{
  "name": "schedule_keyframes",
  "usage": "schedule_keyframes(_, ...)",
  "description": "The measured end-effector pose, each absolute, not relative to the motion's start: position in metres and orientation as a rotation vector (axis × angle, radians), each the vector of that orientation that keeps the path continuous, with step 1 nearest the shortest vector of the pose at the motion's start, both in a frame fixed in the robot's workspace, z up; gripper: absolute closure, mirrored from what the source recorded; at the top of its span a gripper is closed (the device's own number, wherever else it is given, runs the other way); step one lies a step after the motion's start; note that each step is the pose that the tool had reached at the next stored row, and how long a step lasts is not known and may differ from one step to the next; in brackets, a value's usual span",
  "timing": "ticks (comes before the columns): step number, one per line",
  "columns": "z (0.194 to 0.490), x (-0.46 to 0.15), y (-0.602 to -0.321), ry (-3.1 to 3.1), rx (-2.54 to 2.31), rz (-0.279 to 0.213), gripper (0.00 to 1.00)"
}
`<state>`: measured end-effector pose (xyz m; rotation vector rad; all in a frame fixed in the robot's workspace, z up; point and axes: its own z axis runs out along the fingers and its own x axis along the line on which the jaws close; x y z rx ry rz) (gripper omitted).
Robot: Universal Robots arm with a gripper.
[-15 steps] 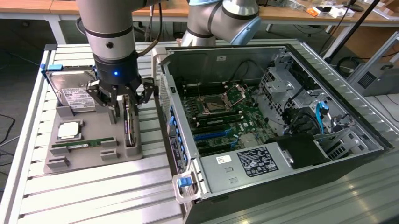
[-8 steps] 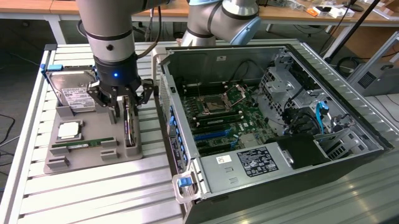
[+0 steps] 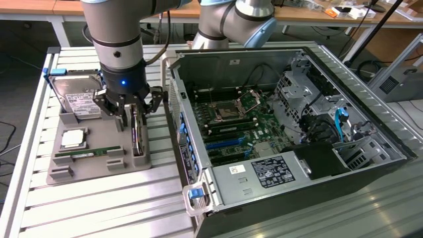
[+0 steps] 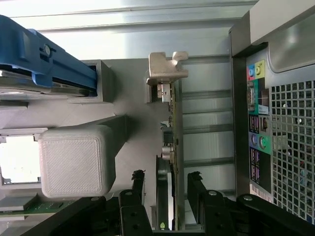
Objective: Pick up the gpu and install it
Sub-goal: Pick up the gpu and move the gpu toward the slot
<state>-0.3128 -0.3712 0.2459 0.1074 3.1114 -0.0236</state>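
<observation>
My fingers reach down on either side of the GPU [image 3: 136, 138], so my gripper should close. Closing now would hold the GPU.
The gpu [image 3: 136, 138] is a thin dark card standing on edge in a slot of the grey printed holder [image 3: 99, 171]. In the wrist view the gpu [image 4: 175, 129] shows edge-on, with its silver end bracket [image 4: 166, 70] at the far end. My gripper [image 3: 132, 120] is lowered over the card's near end. It is open, with one black finger [image 4: 138, 178] on each side of the board. Small gaps show between the fingers and the card. The gripper [image 4: 166, 178] holds nothing.
The holder also carries a hard drive [image 3: 78, 99] with a blue rail, a CPU [image 3: 73, 139] and a green RAM stick [image 3: 89, 152]. The open PC case [image 3: 370, 163] lies at the exterior view's right, its motherboard [image 3: 231, 114] and blue slots [image 3: 221, 144] exposed. The case wall [image 4: 266, 123] stands close beside the gripper.
</observation>
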Motion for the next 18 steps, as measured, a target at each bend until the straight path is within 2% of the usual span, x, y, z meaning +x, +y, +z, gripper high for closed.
schedule_keyframes(5, 0.2458, -0.3128, -0.3712, 3.111, 0.107, -0.023, 0.53)
schedule_keyframes(6, 0.2458, -0.3128, -0.3712, 3.111, 0.107, -0.023, 0.60)
schedule_keyframes(7, 0.2458, -0.3128, -0.3712, 3.111, 0.107, -0.023, 0.60)
schedule_keyframes(8, 0.2458, -0.3128, -0.3712, 3.111, 0.107, -0.024, 0.66)
schedule_keyframes(9, 0.2458, -0.3128, -0.3712, 3.111, 0.107, -0.023, 0.66)
schedule_keyframes(10, 0.2458, -0.3128, -0.3712, 3.111, 0.107, -0.024, 0.73)
schedule_keyframes(18, 0.2458, -0.3128, -0.3712, 3.111, 0.107, -0.024, 0.73)
